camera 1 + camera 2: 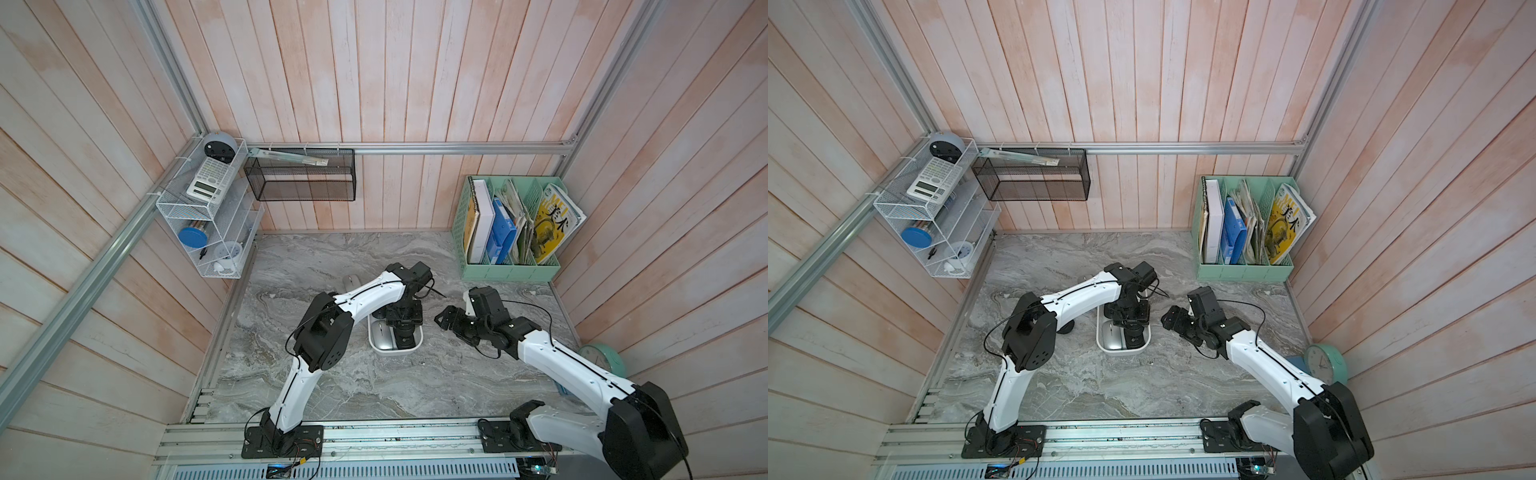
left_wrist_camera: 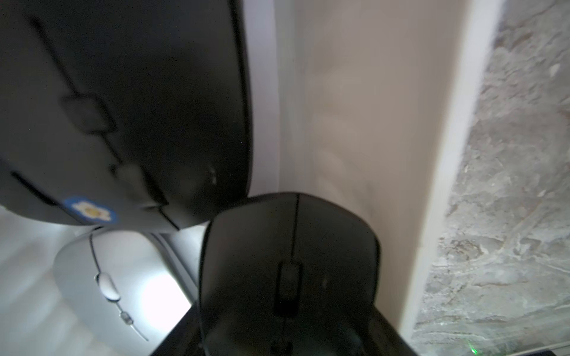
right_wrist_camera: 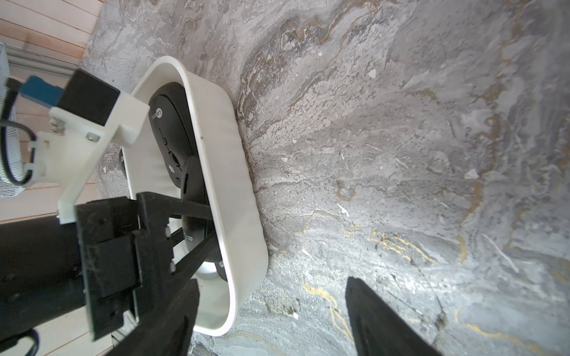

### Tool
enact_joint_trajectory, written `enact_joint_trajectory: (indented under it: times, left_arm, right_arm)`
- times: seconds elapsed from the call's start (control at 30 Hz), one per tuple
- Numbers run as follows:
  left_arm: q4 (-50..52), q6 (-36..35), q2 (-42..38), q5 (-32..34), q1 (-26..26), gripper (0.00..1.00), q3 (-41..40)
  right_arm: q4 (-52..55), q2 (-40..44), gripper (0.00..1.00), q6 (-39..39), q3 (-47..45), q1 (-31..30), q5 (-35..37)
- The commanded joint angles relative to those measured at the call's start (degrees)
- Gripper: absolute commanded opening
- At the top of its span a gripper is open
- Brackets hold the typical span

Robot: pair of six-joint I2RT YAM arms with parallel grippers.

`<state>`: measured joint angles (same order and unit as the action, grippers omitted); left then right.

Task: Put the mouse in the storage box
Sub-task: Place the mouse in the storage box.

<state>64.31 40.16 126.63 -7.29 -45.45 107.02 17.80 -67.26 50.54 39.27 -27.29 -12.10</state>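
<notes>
My left gripper holds the held black mouse (image 1: 406, 336) low inside the box's side (image 1: 421, 338) beside the silver mouse, so it should open, as the mouse would settle there if released.
The white storage box (image 1: 395, 352) (image 1: 1121, 351) stands mid-table. My left gripper (image 1: 405, 334) (image 2: 287, 339) reaches down into it, shut on a black mouse (image 2: 290, 262) (image 3: 192, 188) that it holds close to the box's wall (image 2: 354, 108). Inside the box also lie a silver mouse (image 1: 383, 336) (image 1: 1112, 335) (image 2: 92, 277) and another black mouse with a flower sticker (image 2: 123, 108) (image 3: 168, 123). Just right of the box (image 3: 228, 185), my right gripper (image 1: 442, 320) (image 1: 1169, 318) (image 3: 271, 308) hovers open over bare marble with nothing between its fingers.
A further grey mouse (image 1: 350, 284) lies on the table behind my left arm. A mint-green file holder (image 1: 511, 270) stands at the back right. A black mesh basket (image 1: 301, 183) and a white wire shelf (image 1: 199, 208) hang on the walls. A teal clock (image 1: 602, 361) leans at the right edge.
</notes>
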Motion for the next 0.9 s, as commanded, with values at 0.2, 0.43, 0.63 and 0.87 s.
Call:
enact_joint_trajectory:
  times: [0.2, 0.43, 0.63, 0.87]
  left_arm:
    - [-0.07, 0.45, 0.81, 0.86, -0.49, 0.70, -0.21]
    - [0.39, 0.44, -0.47, 1.08, -0.77, 0.77, 0.20]
    - [2.34, 0.44, -3.52, 2.19, -1.12, 0.80, 2.20]
    - [5.12, 1.44, -10.98, 4.45, -1.11, 0.80, 0.11]
  right_arm:
    - [-0.69, 0.81, 0.81, -0.50, -0.78, 0.22, -0.95]
    - [-0.84, 0.80, 0.81, -0.53, -0.82, 0.22, -1.27]
    - [-0.84, 1.10, 0.81, -0.70, -0.68, 0.11, -1.53]
    - [-0.82, 0.94, 0.81, -1.45, 0.09, 0.04, -2.04]
